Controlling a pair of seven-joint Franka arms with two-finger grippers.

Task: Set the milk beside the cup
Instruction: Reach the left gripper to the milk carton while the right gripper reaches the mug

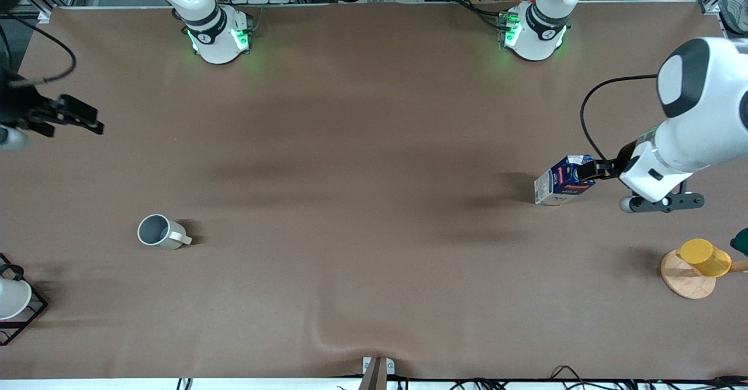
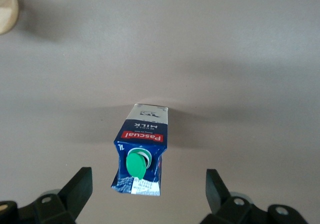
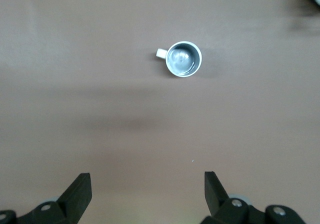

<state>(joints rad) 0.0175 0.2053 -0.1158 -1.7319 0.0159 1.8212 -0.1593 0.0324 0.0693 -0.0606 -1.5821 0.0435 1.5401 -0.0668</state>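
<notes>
My left gripper grabs the milk by its end with the cap [image 1: 581,168] next, to place it beside the cup [image 1: 162,232].
The milk [image 1: 562,180], a dark-blue carton with a green cap and red band, stands on the table toward the left arm's end. In the left wrist view the milk [image 2: 141,149] shows its cap end between my spread fingers, untouched. My left gripper [image 1: 589,171] is open at the carton's top, and it shows in the left wrist view [image 2: 147,173]. The cup [image 1: 158,231], a pale grey-white mug with a stubby handle, stands upright toward the right arm's end, also in the right wrist view [image 3: 183,59]. My right gripper [image 1: 82,118] is open and empty, up over the right arm's end; the right wrist view [image 3: 147,176] shows it too.
A yellow cup [image 1: 704,258] hangs on a round-based wooden mug stand [image 1: 685,282] nearer the front camera than the milk. A white cup sits in a black wire rack [image 1: 26,314] at the right arm's end. A fold in the brown cloth [image 1: 350,343] rises near the front edge.
</notes>
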